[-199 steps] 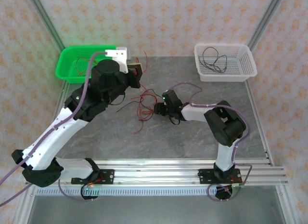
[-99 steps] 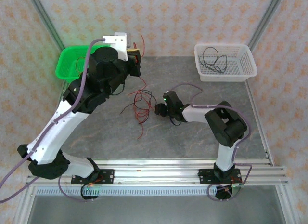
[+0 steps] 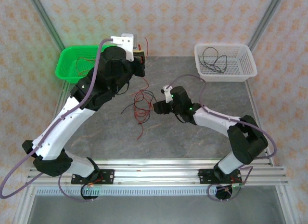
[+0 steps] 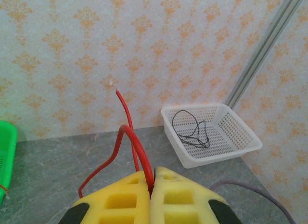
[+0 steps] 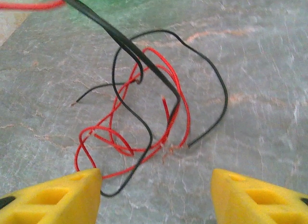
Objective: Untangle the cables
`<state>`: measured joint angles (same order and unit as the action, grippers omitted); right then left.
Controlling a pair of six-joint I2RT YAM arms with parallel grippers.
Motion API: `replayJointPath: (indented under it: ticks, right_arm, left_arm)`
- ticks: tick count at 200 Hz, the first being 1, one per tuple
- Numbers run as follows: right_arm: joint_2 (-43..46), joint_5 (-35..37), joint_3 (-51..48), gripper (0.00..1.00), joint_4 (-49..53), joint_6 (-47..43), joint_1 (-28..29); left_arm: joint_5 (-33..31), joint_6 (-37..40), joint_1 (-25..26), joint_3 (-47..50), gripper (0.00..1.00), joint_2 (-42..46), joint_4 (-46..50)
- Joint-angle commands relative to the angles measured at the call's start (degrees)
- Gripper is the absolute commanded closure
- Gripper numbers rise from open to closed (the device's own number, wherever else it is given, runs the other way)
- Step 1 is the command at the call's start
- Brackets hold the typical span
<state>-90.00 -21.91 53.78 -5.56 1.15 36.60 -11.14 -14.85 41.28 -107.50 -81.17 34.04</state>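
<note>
The black wire (image 3: 148,118) (image 5: 116,192) is the only one my right gripper needs to grab, near its end. The red wires should stay free, so that the black wire can be untangled lengthwise.
A tangle of thin red and black wires (image 3: 140,104) lies on the grey table in the middle. In the right wrist view the tangle (image 5: 128,150) sits just beyond my right gripper (image 5: 156,178), which is open, its yellow fingertips (image 5: 72,190) wide apart. A black strand ends near the left tip. Seen from above, the right gripper (image 3: 156,107) is at the tangle's right edge. My left gripper (image 3: 139,58) is raised at the back and shut on a red wire (image 4: 130,132). That wire rises in a loop from between the pads (image 4: 125,200), and its free end points up.
At the back left a green basket (image 3: 67,65) holds red wires. A white basket (image 3: 240,70) at the back right holds a coiled black wire (image 3: 214,58); it appears again in the left wrist view (image 4: 226,137). Metal frame posts stand at both back corners.
My left gripper has risen and shifted back and right with the red wire, away from the tangle. The right arm has stretched out, its elbow swinging right, with the gripper staying beside the tangle.
</note>
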Motion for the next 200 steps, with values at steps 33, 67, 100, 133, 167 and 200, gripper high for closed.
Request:
replayJointPath:
  ticks: [33, 67, 100, 133, 167, 200]
  right_arm:
    - [-10.5, 3.0, 13.1, 0.41, -1.4, -7.2, 0.3]
    - [-14.4, 3.7, 15.0, 0.78, -2.8, -5.5, 0.3]
    - [-12.8, 4.7, 10.0, 1.0, -5.5, -2.2, 0.3]
    - [-11.2, 5.7, 4.2, 1.0, -6.9, 1.4, 0.3]
    - [-10.5, 7.6, -0.8, 1.0, -7.7, 4.7, 0.3]
    - [-10.2, 8.5, -3.4, 1.0, -7.9, 6.5, 0.3]
  left_arm:
    - [0.2, 0.9, 0.4, -0.7, 0.99, 0.2, -1.4]
    - [-1.3, 1.5, 0.4, -1.8, 0.99, 0.7, -0.7]
    - [-8.7, 4.4, 0.1, -3.7, 0.99, 0.6, -0.1]
    - [-19.0, 9.8, -2.7, -5.8, 1.0, -0.8, -1.4]
    - [-22.7, 14.8, -8.8, -5.4, 1.0, -2.0, -7.1]
    - [-23.2, 17.3, -13.9, -5.0, 1.0, -3.4, -11.6]
